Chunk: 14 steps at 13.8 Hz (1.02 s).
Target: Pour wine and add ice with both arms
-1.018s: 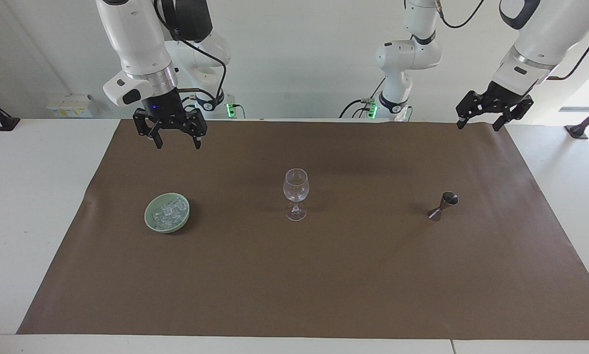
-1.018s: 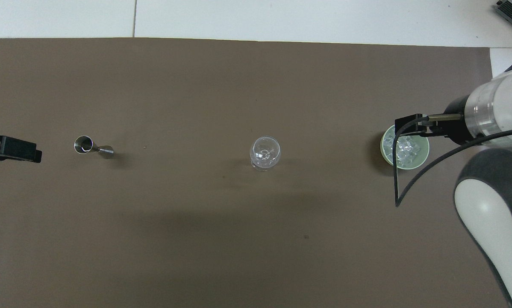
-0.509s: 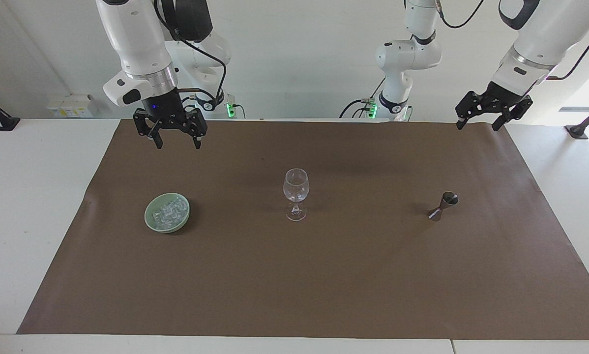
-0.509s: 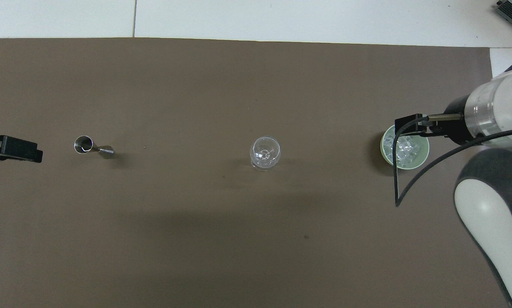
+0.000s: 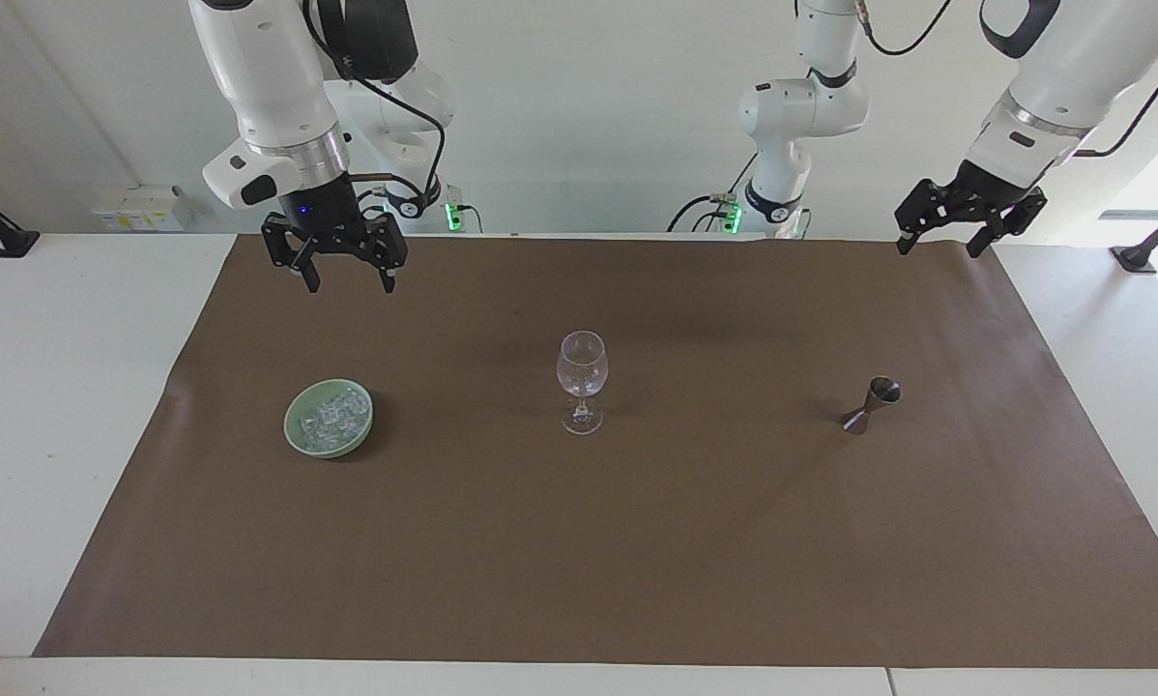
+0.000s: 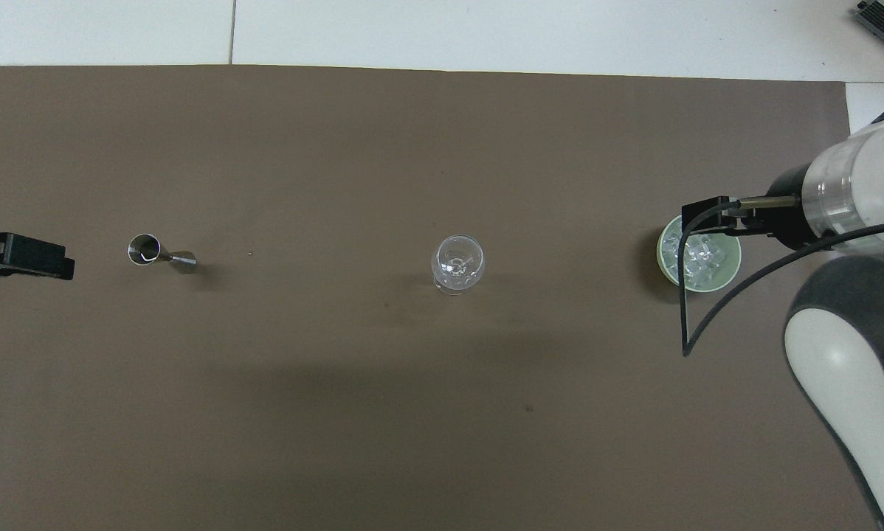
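Observation:
My left gripper will next grab the small metal jigger by the jigger's narrow middle between its sloping cups, because the jigger widens into those cups at both ends.
A clear, empty wine glass [image 5: 582,377] [image 6: 457,263] stands upright mid-mat. The ice [image 5: 332,414] [image 6: 704,258], small clear cubes, is heaped in a pale green bowl [image 5: 294,433] toward the right arm's end. A small metal jigger [image 5: 870,406] [image 6: 154,252] stands toward the left arm's end; whether it holds wine I cannot tell. My right gripper [image 5: 349,284] hangs open high over the mat by the bowl, touching nothing. My left gripper [image 5: 939,250] hangs open and empty over the mat at its own end, level with the jigger.
A brown mat [image 5: 637,541] covers most of the white table [image 5: 47,406]. Bowl, glass and jigger stand in one row across its middle, well apart. A black cable [image 6: 689,324] loops from the right arm over the mat.
The left gripper has moved very slightly inward, toward the jigger. The right gripper, bowl, glass and jigger have not moved.

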{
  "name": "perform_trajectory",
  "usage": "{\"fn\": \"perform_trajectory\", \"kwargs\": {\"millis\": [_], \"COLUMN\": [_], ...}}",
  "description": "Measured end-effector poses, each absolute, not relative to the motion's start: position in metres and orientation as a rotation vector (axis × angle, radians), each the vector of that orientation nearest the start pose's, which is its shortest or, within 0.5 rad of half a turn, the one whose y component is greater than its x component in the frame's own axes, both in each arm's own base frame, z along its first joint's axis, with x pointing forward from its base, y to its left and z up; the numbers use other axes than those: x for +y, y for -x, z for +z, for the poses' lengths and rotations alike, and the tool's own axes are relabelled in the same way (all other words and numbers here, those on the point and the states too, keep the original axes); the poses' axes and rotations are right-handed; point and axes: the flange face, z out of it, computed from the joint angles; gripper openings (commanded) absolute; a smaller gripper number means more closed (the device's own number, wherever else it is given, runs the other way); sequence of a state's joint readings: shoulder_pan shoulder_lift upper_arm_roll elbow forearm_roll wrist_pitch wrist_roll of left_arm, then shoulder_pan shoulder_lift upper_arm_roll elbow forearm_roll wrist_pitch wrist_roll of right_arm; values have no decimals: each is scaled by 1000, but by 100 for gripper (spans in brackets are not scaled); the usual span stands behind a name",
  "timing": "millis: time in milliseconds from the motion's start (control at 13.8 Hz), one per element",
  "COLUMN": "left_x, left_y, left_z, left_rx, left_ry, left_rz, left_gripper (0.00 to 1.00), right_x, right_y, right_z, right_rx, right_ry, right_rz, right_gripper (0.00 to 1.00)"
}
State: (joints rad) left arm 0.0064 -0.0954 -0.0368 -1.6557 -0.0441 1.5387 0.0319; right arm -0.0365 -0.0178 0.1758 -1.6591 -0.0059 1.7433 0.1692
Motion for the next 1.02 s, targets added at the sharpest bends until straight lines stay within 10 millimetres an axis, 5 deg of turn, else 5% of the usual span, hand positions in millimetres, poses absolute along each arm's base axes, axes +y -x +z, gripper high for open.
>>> {"fn": "perform_trajectory", "kwargs": {"millis": [364,1018], "left_x": [-23,-10], "left_y": [-520,-519], "left_z": [632,625], "left_rx": [-1,-559], "left_ry": [3181,3123], "left_rz": [43,86], "left_gripper": [100,100], "right_x": [79,79], "right_y": [-559,-559], "right_z": [608,608], "right_rx": [46,46], "right_ry": [3130,3130], "right_rz": [-160,-160], "right_gripper": [100,100]}}
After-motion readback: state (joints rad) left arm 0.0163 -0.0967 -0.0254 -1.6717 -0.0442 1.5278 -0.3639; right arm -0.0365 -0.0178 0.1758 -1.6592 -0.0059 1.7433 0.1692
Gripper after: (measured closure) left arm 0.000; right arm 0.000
